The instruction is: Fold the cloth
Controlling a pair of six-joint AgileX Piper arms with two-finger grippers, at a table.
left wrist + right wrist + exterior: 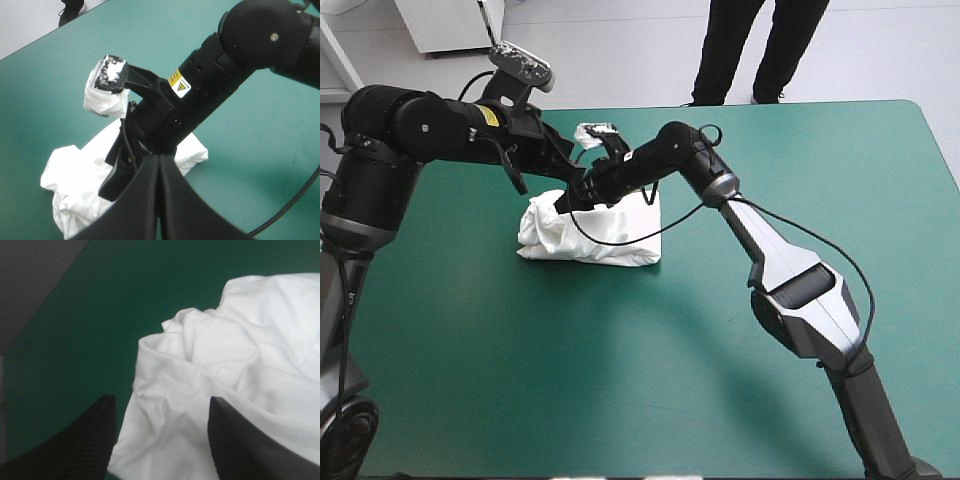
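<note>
The cloth is already folded into a small bundle. My right gripper should next grab the white T-shirt by its smoother right end (162, 412).
The white T-shirt (610, 238) lies as a rumpled folded bundle left of the table's middle. My right gripper (566, 203) reaches across it from the right and hovers open over its left part. In the right wrist view its black fingers (97, 432) stand apart, with creased T-shirt (225, 355) under and ahead of them. My left gripper (580, 170) sits just behind the bundle, close against the right arm's wrist. Its fingers meet in one arch (159, 159), shut on nothing I can see. Ahead of it the right gripper (116, 176) points down at the T-shirt (75, 167).
The teal-green cover (720, 380) spreads wide toward the table's near and right edges. The far edge (770, 104) runs a short way behind both grippers. The table's left edge lies beyond the bundle in the right wrist view.
</note>
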